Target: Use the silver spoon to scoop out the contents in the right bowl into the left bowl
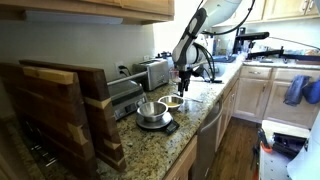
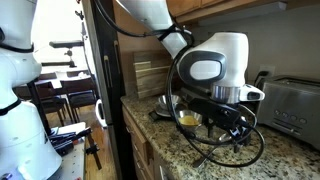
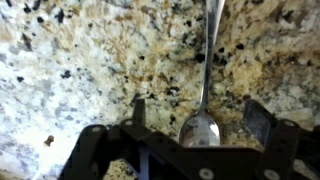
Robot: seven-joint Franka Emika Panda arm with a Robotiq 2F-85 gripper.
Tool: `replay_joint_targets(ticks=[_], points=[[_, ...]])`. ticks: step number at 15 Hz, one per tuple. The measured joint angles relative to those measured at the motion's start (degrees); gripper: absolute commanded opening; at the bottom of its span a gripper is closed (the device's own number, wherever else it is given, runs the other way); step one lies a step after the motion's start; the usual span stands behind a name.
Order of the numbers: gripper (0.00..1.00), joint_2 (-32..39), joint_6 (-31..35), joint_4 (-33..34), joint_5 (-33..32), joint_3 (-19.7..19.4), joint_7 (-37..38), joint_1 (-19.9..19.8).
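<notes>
My fingers are above the counter, and the spoon's bowl shows between them. It isn't time to close yet: my gripper should go down first, then close on the spoon.
The silver spoon (image 3: 203, 122) lies flat on the speckled granite counter, its thin handle running toward the top of the wrist view. My gripper (image 3: 198, 115) is open just above it, one finger on each side of the spoon's bowl, not touching it. In an exterior view the gripper (image 1: 186, 84) hangs over the counter just beyond the right bowl (image 1: 172, 101), whose inside is tan-yellow. The larger shiny left bowl (image 1: 150, 110) stands in front of it. The right bowl (image 2: 188, 118) also shows beside the gripper (image 2: 232, 118). The contents cannot be made out apart from the yellow inside.
A toaster (image 1: 153, 72) stands at the back of the counter and also shows in an exterior view (image 2: 290, 105). Wooden cutting boards (image 1: 60, 110) stand at the near end. The counter edge (image 1: 205, 115) drops to cabinets. Black cables (image 2: 225, 150) loop under the gripper.
</notes>
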Motion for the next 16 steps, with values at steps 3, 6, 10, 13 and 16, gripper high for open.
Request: replay_joint_targets(ticks=[3,6,10,13,16], points=[[1.0,-0.03,0.0,-0.51,-3.83,-0.22,2.35,0.44],[0.9,-0.02,-0.01,-0.96,-4.66,-0.15,2.77,0.45],[0.51,0.11,0.0,-1.64,-4.66,0.22,2.76,0.44],[0.31,0.22,0.0,-1.91,-4.66,0.4,2.76,0.44],[0.15,0.1,0.0,-1.9,-4.64,0.7,2.76,0.42]])
